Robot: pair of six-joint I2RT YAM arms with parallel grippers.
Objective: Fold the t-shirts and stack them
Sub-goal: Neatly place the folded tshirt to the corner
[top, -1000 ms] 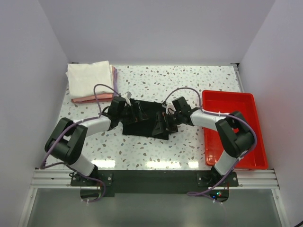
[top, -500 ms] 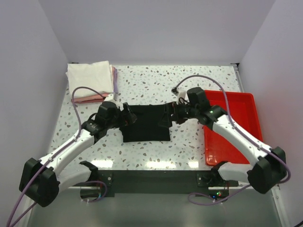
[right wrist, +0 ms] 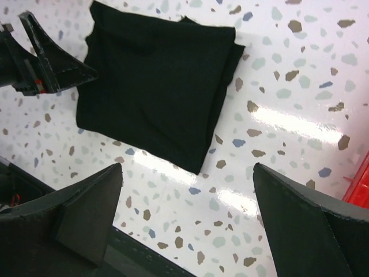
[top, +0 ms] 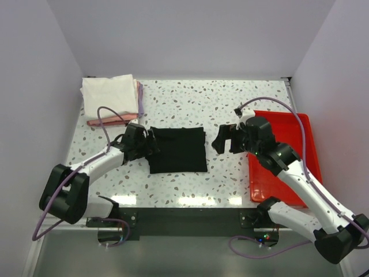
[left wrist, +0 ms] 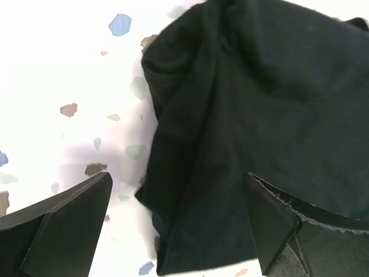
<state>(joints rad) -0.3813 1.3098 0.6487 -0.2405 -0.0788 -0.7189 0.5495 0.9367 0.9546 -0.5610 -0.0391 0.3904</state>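
My left gripper needs to go about 5 cm outward and about 4 cm to the right before it closes on the black t-shirt's edge, because its fingers are still above the cloth and not yet far enough out along that edge in the left wrist view.
The black t-shirt (top: 177, 149) lies folded into a rectangle on the table's middle; it also shows in the left wrist view (left wrist: 248, 115) and the right wrist view (right wrist: 155, 81). My left gripper (top: 151, 144) is open at its left edge, its jaws still above the cloth without closing on it. My right gripper (top: 222, 139) is open and empty, raised to the right of the shirt, clear of it. A stack of folded shirts sits at the back left: white (top: 109, 95) on top, with lavender (top: 140, 98) and pink (top: 106, 121) edges showing beneath.
A red plastic tray (top: 282, 124) lies at the right under my right arm. White walls close in the table on three sides. The metal rail with the arm bases runs along the near edge.
Both grippers have let go of the black shirt, which now lies flat and folded. My right gripper has pulled back to the right and lifted; my left has drawn back to the shirt's left edge.
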